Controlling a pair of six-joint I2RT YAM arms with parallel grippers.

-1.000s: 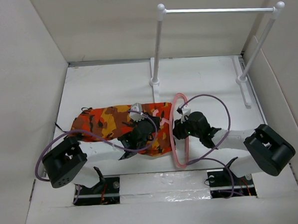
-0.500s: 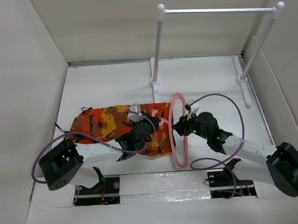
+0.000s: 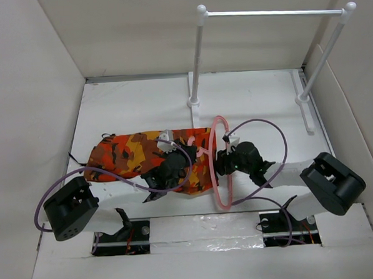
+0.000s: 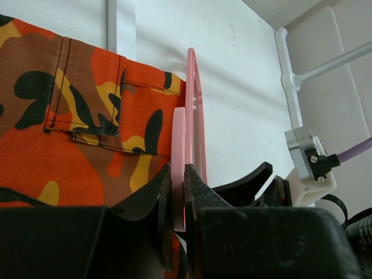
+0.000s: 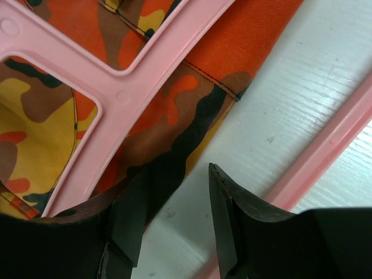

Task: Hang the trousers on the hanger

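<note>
I need to draw the trousers through onto the hanger, so next I should grab the trousers (image 3: 137,153) with my right gripper by the folded edge at the hanger's opening (image 3: 216,159).
The camouflage trousers (image 3: 137,153) lie flat across the table's left half, and also show in the left wrist view (image 4: 64,116). The pink hanger (image 3: 221,169) stands on edge at their right end. My left gripper (image 3: 190,153) sits over the trousers' right end, shut on a flat pink part of the hanger (image 4: 179,151). My right gripper (image 3: 219,163) is just right of it, against the hanger. Its jaws are open (image 5: 174,200): one finger is over the trousers' hem (image 5: 192,116), the other over bare table. Pink hanger bars (image 5: 145,64) cross the cloth.
A white-and-silver rail stand (image 3: 196,58) rises at the back, with its feet (image 3: 305,108) on the table behind the hanger. White walls enclose the table on the left, back and right. Purple cables (image 3: 261,126) loop over both arms.
My right arm swung its elbow out to the right, then came back, with the gripper staying at the hanger. My left arm's elbow shifted slightly left and down. The hanger tilted a little.
</note>
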